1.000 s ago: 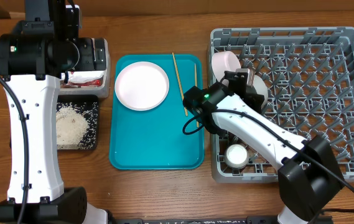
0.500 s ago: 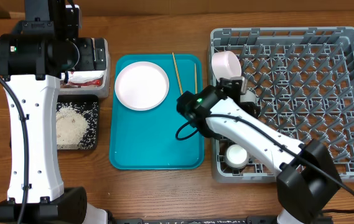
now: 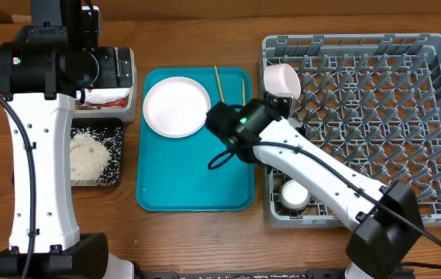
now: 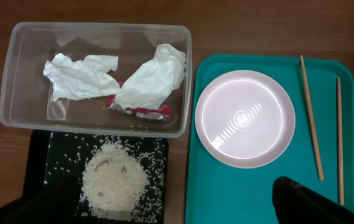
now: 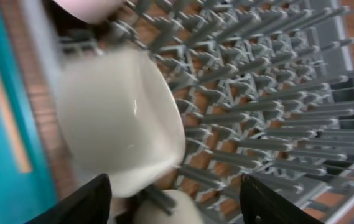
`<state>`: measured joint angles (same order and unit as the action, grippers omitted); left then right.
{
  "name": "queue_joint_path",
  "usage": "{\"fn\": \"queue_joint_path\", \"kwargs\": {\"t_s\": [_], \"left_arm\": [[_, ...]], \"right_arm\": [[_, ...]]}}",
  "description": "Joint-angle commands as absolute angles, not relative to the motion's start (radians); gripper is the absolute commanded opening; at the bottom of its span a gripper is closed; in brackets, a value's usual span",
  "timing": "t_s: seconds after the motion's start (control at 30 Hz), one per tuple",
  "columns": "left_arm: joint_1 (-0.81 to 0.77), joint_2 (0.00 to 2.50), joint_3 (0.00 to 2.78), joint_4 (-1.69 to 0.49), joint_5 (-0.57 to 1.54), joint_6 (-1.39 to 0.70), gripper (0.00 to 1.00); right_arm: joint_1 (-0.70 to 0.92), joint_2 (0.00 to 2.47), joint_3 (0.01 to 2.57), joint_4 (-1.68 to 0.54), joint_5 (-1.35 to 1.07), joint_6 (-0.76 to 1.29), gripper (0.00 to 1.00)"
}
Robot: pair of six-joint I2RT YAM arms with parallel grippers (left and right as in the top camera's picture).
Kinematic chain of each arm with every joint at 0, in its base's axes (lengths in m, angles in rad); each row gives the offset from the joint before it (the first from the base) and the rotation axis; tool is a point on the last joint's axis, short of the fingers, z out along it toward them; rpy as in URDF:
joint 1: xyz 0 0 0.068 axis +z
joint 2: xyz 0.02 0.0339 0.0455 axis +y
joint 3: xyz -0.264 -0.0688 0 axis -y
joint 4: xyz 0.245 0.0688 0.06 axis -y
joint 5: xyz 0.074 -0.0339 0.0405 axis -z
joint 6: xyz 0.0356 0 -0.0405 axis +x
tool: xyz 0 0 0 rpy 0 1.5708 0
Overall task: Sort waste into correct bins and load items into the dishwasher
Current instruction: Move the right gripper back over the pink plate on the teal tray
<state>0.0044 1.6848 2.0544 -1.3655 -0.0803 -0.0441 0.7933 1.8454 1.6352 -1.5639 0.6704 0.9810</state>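
Next, my right gripper grabs the pinkish plate's rim beside the chopsticks. That leaves the plate's opposite edge free to load among the pegs.
In the left wrist view the clear tub point(image 4: 21, 106) holds two crumpled napkins point(image 4: 80, 71) and a red-marked wrapper point(image 4: 140, 111). Below it the black tray point(image 4: 58, 149) carries a heap of rice point(image 4: 113, 180). The pinkish plate point(image 4: 246, 118) and two chopsticks point(image 4: 310, 115) lie on the teal tray point(image 4: 239, 193). My left gripper point(image 4: 177, 211) hangs open high above them. My right gripper point(image 5: 177, 199) stands open at the dish rack point(image 3: 344, 39), just short of a white bowl point(image 5: 117, 118) standing on edge among the pegs.
Another bowl point(image 3: 280, 77) leans in the rack's far-left corner and a small white cup point(image 3: 294, 194) sits at its front left. My right arm point(image 3: 236, 124) reaches over the teal tray's right edge point(image 3: 249, 155). My left arm point(image 3: 38, 147) covers most of the tub.
My right gripper has opened and let go of the white bowl in the rack. It has drawn back to the left, toward the teal tray. The left arm has not moved.
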Motion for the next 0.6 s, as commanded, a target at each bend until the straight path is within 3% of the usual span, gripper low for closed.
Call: {"fn": "queue_joint_path", "kwargs": {"t_s": [0.0, 0.13, 0.2, 0.43, 0.57], "left_arm": [[0.007, 1.674, 2.070, -1.365, -0.089, -0.022, 1.00], [0.007, 1.674, 2.070, -1.364, -0.089, -0.022, 1.00], [0.007, 1.674, 2.070, -1.365, -0.088, -0.022, 1.00], [0.007, 1.674, 2.070, -1.365, -0.088, -0.022, 1.00], [0.007, 1.674, 2.070, -1.365, -0.089, -0.022, 1.00]], "right_arm": [[0.793, 1.840, 1.738, -1.528, 0.568, 0.912, 0.72], [0.793, 1.840, 1.789, -1.393, 0.528, 0.834, 0.73], [0.793, 1.841, 1.788, -1.293, 0.506, 0.789, 0.67], [0.790, 1.887, 1.654, -0.742, 0.342, 0.826, 0.60], [0.774, 1.975, 1.639, -0.671, 0.276, 0.899, 0.60]]}}
